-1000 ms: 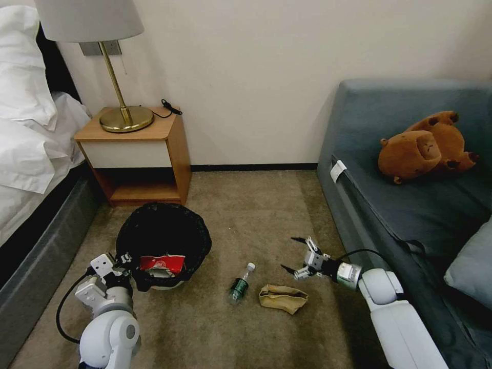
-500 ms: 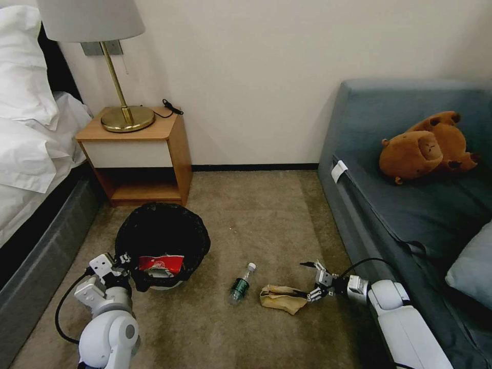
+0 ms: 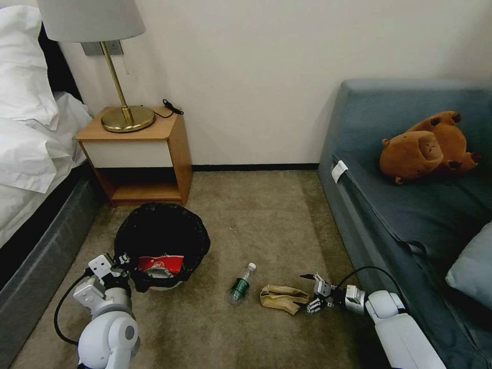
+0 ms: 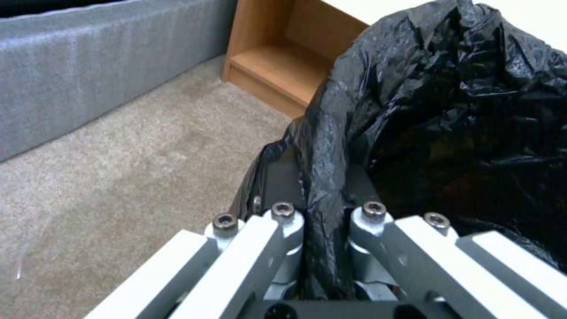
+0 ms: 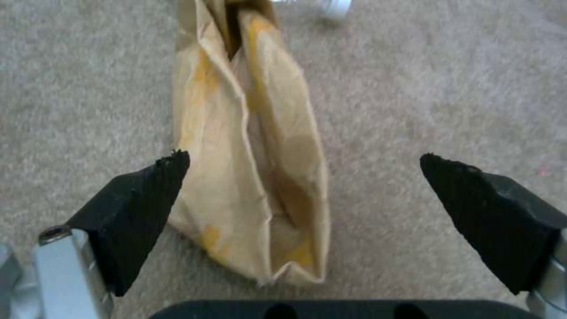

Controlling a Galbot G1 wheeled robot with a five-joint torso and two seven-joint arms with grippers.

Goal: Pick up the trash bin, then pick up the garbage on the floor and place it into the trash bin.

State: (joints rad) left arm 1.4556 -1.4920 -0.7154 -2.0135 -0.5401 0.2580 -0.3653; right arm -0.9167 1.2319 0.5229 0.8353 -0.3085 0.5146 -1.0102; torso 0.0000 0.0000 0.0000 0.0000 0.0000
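I should grab the brown paper bag next with my right gripper by the raised folds at its end (image 3: 300,298), because the bag's side slopes down flat onto the carpet.
The trash bin (image 3: 161,241), white with a black bag over its rim, is at the left on the carpet. My left gripper (image 3: 124,267) is shut on its near rim, and the left wrist view shows the fingers (image 4: 277,239) pinching a fold of the black bag (image 4: 449,110). A red-and-white wrapper (image 3: 160,264) lies inside the bin. A green bottle (image 3: 239,285) and a crumpled brown paper bag (image 3: 282,298) lie on the floor. My right gripper (image 3: 309,293) is open, low at the bag's right end. Its black pads (image 5: 141,208) straddle the paper bag (image 5: 254,177).
A wooden nightstand (image 3: 138,154) with a brass lamp (image 3: 125,115) stands behind the bin, and a bed (image 3: 31,154) lies along the left. A grey-blue sofa (image 3: 389,205) with a brown plush toy (image 3: 425,146) runs close along my right arm. Open carpet (image 3: 256,220) lies between.
My right gripper has dropped toward the floor and drawn in at the paper bag's right end, still open. The left gripper and the bin have stayed put.
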